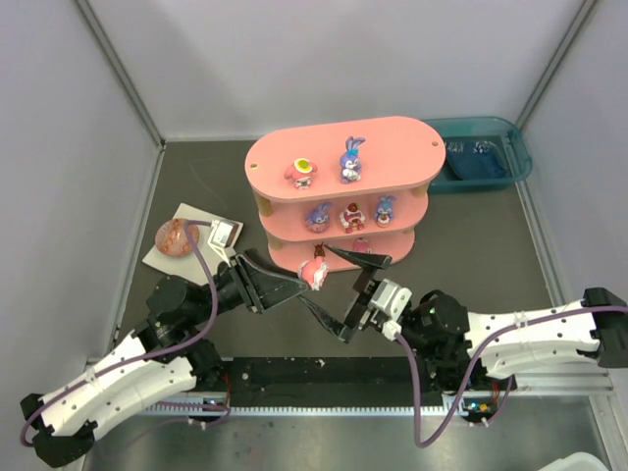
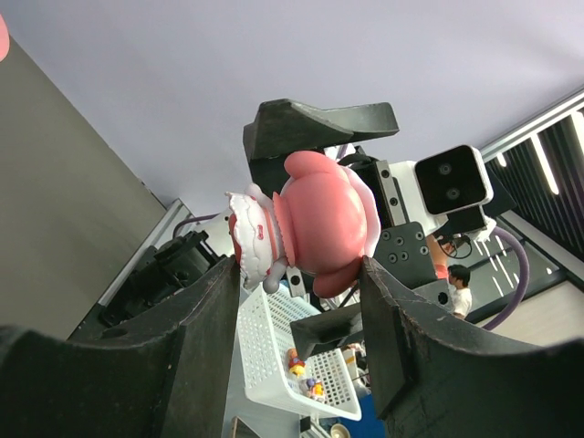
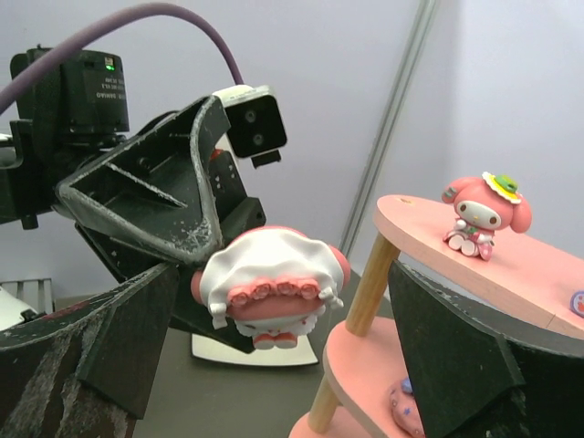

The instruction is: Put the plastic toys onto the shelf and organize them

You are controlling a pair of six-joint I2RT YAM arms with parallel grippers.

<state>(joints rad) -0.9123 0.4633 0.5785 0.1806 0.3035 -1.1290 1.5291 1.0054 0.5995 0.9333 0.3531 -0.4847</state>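
My open right fingers surround the toy past its near side and should close.
My left gripper (image 1: 306, 280) is shut on a pink toy with a white frilled bonnet (image 1: 316, 271), held in the air just in front of the shelf's lowest tier. In the left wrist view the toy (image 2: 319, 224) sits pinched between my fingertips (image 2: 224, 301). My right gripper (image 1: 320, 285) is open, its jaws straddling the same toy (image 3: 269, 283) without touching it. The pink three-tier shelf (image 1: 392, 137) carries a pink figurine (image 1: 302, 172) and a blue bunny (image 1: 351, 160) on top. A purple figurine (image 1: 318, 216), a red-white one (image 1: 350, 217) and a blue one (image 1: 385, 209) stand on the middle tier.
A teal bin (image 1: 481, 157) stands behind the shelf at the right. A brown-red speckled ball (image 1: 177, 237) rests on a white plate (image 1: 201, 214) at the left. Grey walls close in the table on three sides.
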